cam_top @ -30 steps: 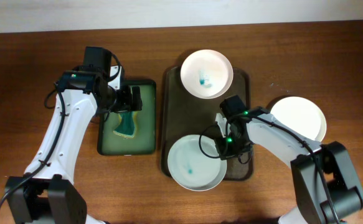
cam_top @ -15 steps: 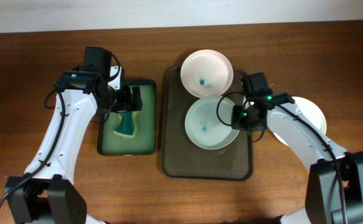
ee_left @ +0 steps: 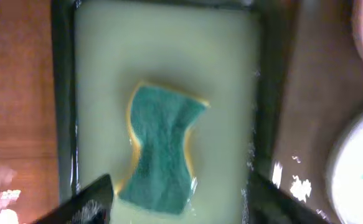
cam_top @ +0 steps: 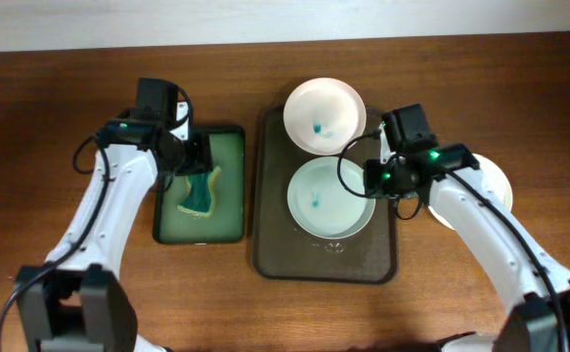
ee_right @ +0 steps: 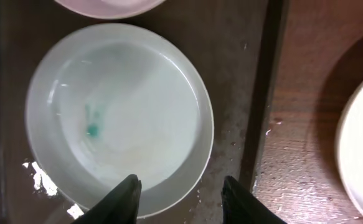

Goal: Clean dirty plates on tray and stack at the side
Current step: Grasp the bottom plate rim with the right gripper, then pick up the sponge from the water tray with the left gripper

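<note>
The right gripper grabs the middle plate by its rim on the plain plate's side (cam_top: 372, 200) (ee_right: 196, 173) next, to clean and stack it, as this leaves its smeared side free.
Two white plates lie in the dark brown tray (cam_top: 275, 235). The far plate (cam_top: 325, 115) and the middle plate (cam_top: 330, 196) each bear a small teal smear. A third, plain white plate (cam_top: 495, 186) lies on the table right of the tray, partly under my right arm. My right gripper (cam_top: 377, 179) is open at the middle plate's right rim. In the right wrist view the middle plate (ee_right: 119, 118) has its rim between the open fingers (ee_right: 180, 193), not gripped. My left gripper (ee_left: 181, 202) is open above the teal sponge (ee_left: 162, 149).
A smaller dark green tray (cam_top: 226, 220) holding the sponge (cam_top: 198, 191) stands left of the brown tray. The front part of the brown tray is wet. The table's far edge meets a white wall.
My right gripper carried the smeared plate from the tray's front to its middle, and the plate now rests there. The left arm has hardly moved.
</note>
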Controlling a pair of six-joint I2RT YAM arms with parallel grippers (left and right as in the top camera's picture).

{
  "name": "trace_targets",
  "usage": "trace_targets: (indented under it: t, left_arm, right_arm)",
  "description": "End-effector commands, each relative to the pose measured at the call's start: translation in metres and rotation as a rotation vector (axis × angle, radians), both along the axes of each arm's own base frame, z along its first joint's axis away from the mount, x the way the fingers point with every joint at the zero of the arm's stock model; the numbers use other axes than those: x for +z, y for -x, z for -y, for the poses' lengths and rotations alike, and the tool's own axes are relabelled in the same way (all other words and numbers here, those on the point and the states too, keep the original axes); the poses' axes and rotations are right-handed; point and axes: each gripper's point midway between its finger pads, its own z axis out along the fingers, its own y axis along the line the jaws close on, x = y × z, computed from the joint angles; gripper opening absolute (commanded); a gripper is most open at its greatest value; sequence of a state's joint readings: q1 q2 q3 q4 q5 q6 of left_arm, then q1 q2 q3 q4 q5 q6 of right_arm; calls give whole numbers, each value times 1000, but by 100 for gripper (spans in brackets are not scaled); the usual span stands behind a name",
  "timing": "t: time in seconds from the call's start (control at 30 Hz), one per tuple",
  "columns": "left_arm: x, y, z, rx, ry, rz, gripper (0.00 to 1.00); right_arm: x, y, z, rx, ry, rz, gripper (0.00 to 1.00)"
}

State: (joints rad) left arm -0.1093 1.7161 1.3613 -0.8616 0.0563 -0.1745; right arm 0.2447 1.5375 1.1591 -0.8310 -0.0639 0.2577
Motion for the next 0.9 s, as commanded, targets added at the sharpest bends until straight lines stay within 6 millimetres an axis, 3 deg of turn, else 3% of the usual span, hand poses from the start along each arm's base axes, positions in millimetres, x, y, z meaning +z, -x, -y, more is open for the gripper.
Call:
trace_targets:
  t: [0.0, 0.1, 0.2, 0.23, 0.3, 0.33, 0.4, 0.53, 0.63, 0.7, 0.77, 0.87]
  left_arm:
    - [-65, 15, -8, 2, -48, -111, 56]
    - [-103, 21, -8, 1, -56, -187, 39]
    - [-131, 23, -8, -1, -61, -235, 35]
    - [-141, 25, -9, -1, -63, -259, 27]
    - [-155, 33, -5, -7, -44, -308, 0]
    - [-155, 34, -2, -11, -24, -313, 0]
    - [-138, 27, 4, -17, 7, -288, 0]
    - [-85, 4, 7, -19, 17, -190, 0]
    - [-48, -4, 8, -21, 23, -140, 0]
    - [-29, -4, 12, -31, 27, -120, 0]
    - [-15, -6, 24, -71, 24, -96, 0]
    - [7, -7, 67, -178, 25, -55, 0]
  right_arm:
    - [6, -1, 4, 8, 19, 12, 44]
    - [5, 1, 5, 7, 22, 2, 45]
    - [6, 1, 4, 8, 21, 2, 45]
    - [5, 2, 4, 8, 21, 0, 45]
    - [5, 4, 5, 9, 21, -11, 45]
    - [3, 7, 5, 8, 24, -23, 45]
    - [2, 10, 6, 3, 26, -37, 45]
    - [1, 8, 12, -60, 20, -43, 45]
    - [-14, 8, 27, -103, 24, -103, 35]
    - [-31, 8, 26, -64, -42, -164, 32]
    - [-46, 9, 21, -10, -93, -215, 33]
    - [-76, 3, 16, 2, -108, -263, 33]
